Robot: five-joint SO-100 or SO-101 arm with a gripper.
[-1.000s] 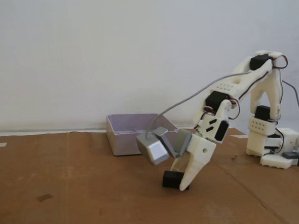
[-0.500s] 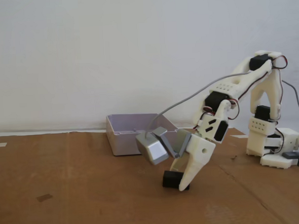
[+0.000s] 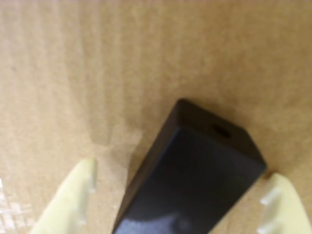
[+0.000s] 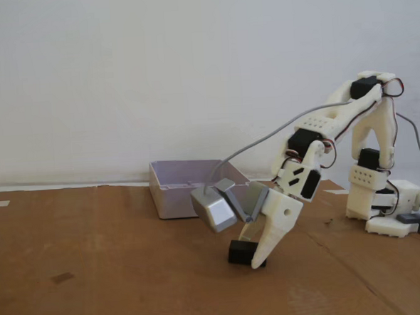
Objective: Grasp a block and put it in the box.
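Next, the gripper grabs the long sides of the black block (image 3: 195,180) to put it in the box, and this leaves its holed end (image 3: 220,131) free.
In the wrist view the black block (image 3: 195,180) lies on the cardboard between my two cream fingers. My gripper (image 3: 178,202) is open around it: the left finger (image 3: 73,200) stands a little apart from the block, and the right finger (image 3: 280,207) is at its far corner. In the fixed view the gripper (image 4: 256,260) points down onto the block (image 4: 237,253), tips at the cardboard. The pale lavender box (image 4: 171,197) stands behind and to the left of it, partly hidden by the grey camera housing (image 4: 213,211).
The arm's base (image 4: 388,211) stands at the right on the brown cardboard sheet (image 4: 96,279). A grey cable (image 4: 266,136) arcs from the camera housing up to the arm. A white wall is behind.
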